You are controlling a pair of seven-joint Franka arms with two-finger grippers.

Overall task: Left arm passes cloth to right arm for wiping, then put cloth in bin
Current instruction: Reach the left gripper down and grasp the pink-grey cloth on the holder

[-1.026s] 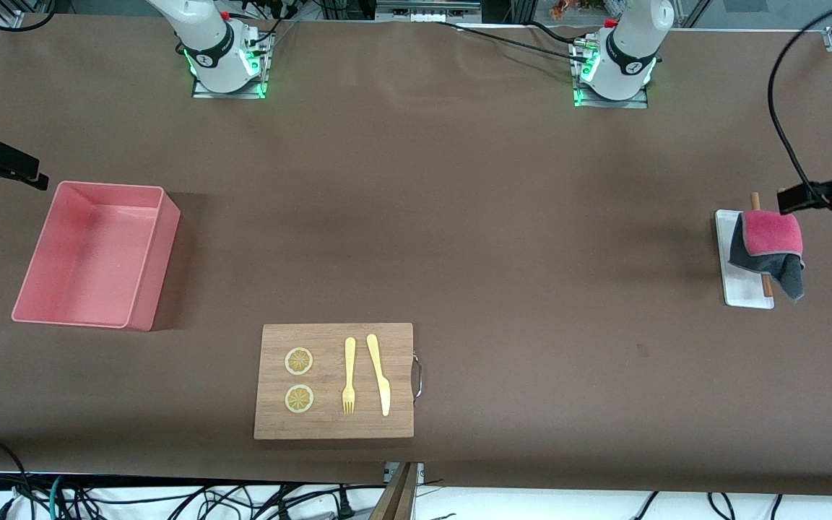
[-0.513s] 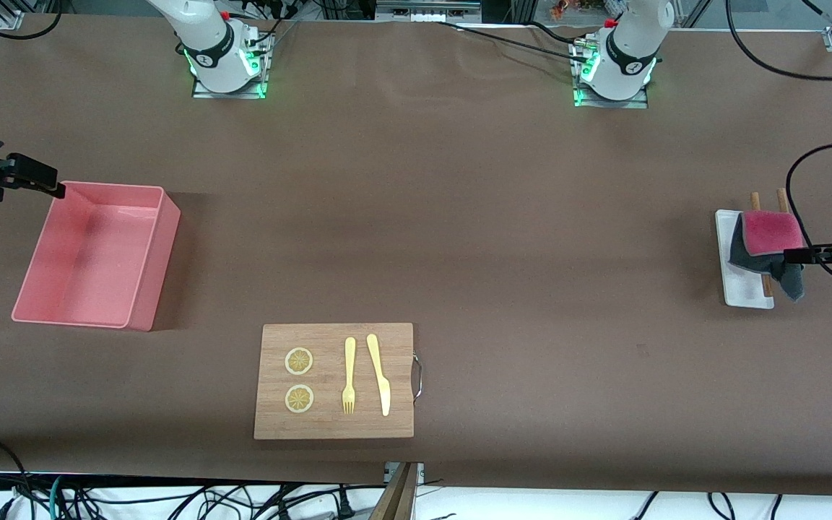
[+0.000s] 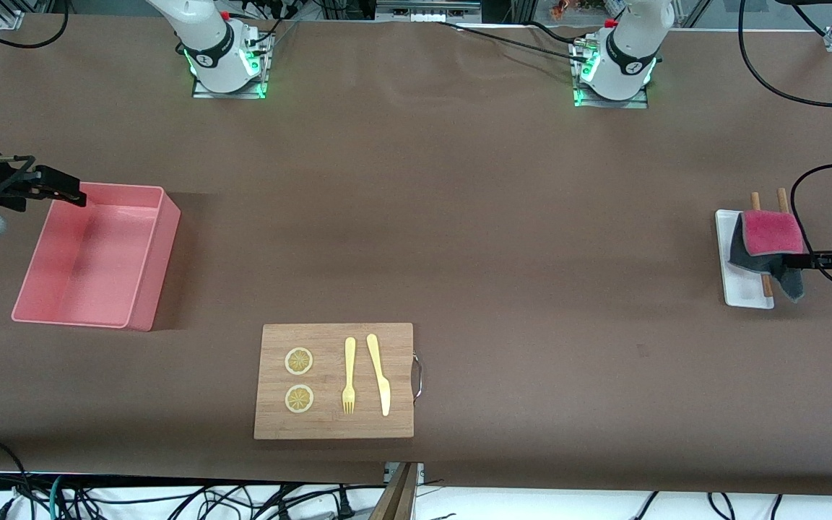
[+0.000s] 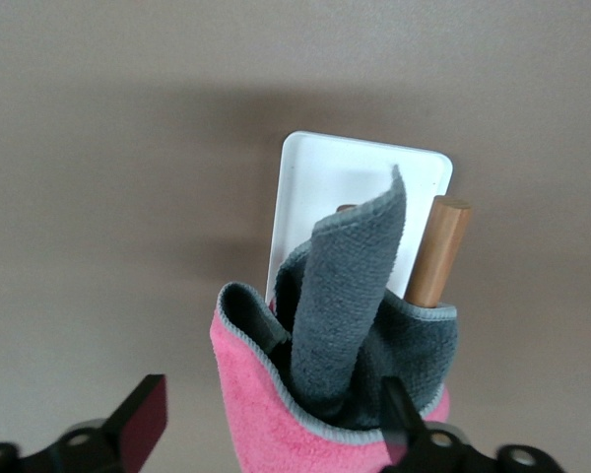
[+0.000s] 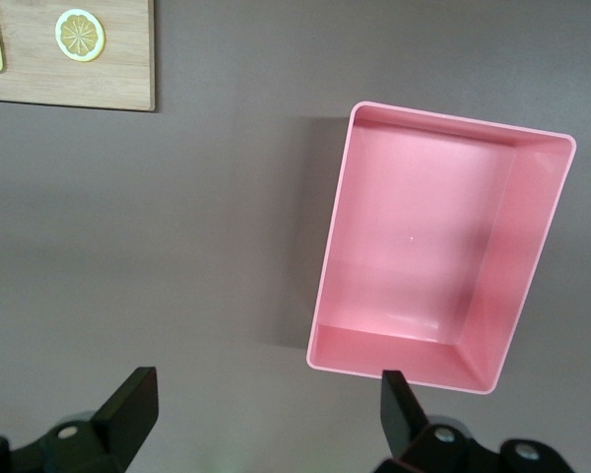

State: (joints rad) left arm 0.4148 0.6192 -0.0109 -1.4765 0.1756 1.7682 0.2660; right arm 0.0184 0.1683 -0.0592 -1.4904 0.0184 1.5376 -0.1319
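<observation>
I will grab the cloth by its grey fold (image 3: 760, 261) with my left gripper, and that leaves the cloth's pink part (image 3: 773, 232) free for my right gripper.
The cloth (image 3: 770, 235), pink on top with dark grey hanging from it, is draped over two wooden rods (image 3: 754, 199) on a small white tray (image 3: 744, 295) at the left arm's end of the table. My left gripper (image 3: 793, 256) is level with the cloth and open. In the left wrist view the cloth (image 4: 305, 434) lies between the spread fingers (image 4: 143, 419), one finger against its grey fold, the other apart from it. The salmon-pink bin (image 3: 149, 249) stands at the right arm's end. My right gripper (image 3: 69, 193) hangs open and empty over the bin's (image 5: 532, 266) rim.
A wooden board (image 3: 401, 339) lies near the front camera, mid-table, carrying two lemon slices (image 3: 299, 361), a yellow fork (image 3: 349, 375) and a yellow knife (image 3: 380, 375). A black cable (image 3: 795, 195) loops above the tray. The wooden board's corner (image 5: 108, 79) shows in the right wrist view.
My left gripper has come down from above the tray to the cloth's level, around its edge. My right gripper has shifted over the bin's rim.
</observation>
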